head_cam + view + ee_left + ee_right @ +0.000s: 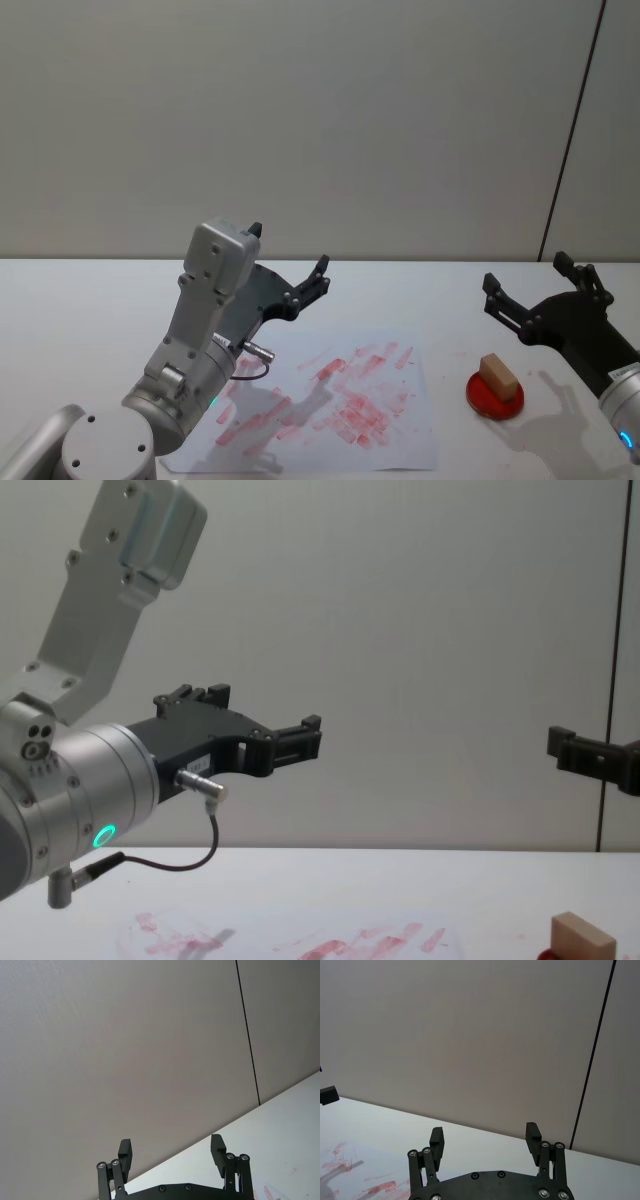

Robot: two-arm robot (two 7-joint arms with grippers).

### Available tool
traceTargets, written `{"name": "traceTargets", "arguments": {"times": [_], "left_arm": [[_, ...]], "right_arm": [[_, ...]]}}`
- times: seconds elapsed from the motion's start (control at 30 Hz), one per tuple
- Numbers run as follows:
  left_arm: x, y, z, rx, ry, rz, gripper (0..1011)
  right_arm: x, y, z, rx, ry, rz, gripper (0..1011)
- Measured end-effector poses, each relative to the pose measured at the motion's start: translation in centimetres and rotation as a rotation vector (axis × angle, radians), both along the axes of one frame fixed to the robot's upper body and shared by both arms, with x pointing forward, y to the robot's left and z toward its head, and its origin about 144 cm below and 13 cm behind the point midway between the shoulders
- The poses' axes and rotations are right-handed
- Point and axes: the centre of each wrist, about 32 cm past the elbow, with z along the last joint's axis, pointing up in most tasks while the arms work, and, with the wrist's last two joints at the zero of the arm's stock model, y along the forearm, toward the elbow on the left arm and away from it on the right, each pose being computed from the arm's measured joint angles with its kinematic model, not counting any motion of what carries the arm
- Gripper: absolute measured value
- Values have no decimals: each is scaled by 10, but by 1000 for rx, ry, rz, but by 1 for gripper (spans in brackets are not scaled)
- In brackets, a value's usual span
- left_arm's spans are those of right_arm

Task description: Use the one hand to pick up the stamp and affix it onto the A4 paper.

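Note:
My right gripper grabs the stamp by its long wooden sides above the ink next, since the bottom of the stamp rests on the red pad (547,955).
The stamp (497,374), a tan wooden block, rests on a round red pad (480,399) at the table's right; its top also shows in the chest view (583,939). The A4 paper (400,440), smeared with red ink, lies flat in the middle (300,942) (350,1175). My right gripper (527,272) hovers open in the air just behind and to the right of the stamp, holding nothing (485,1132) (578,752). My left gripper (290,248) is raised over the paper's far left corner, open and empty (171,1144) (300,735).
The white table (90,300) runs back to a plain grey wall (300,120) with a dark vertical seam at the right. A thin cable (190,860) hangs under my left wrist.

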Motion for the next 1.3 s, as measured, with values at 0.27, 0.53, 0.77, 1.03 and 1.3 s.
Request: {"name": "traceTargets", "arguments": {"times": [0.27, 0.53, 0.77, 1.03, 1.3], "left_arm": [[0, 0, 0, 0, 0, 0, 1002], [0, 0, 0, 0, 0, 0, 1002], [0, 0, 0, 0, 0, 0, 1002], [0, 0, 0, 0, 0, 0, 1003], [0, 0, 0, 0, 0, 0, 1002]], "right_arm": [[0, 0, 0, 0, 0, 0, 1001], [0, 0, 0, 0, 0, 0, 1001], [0, 0, 0, 0, 1, 0, 1001], [0, -4, -4, -20, 26, 18, 1001], [-1, -9, -10, -51, 65, 43, 1001]]}}
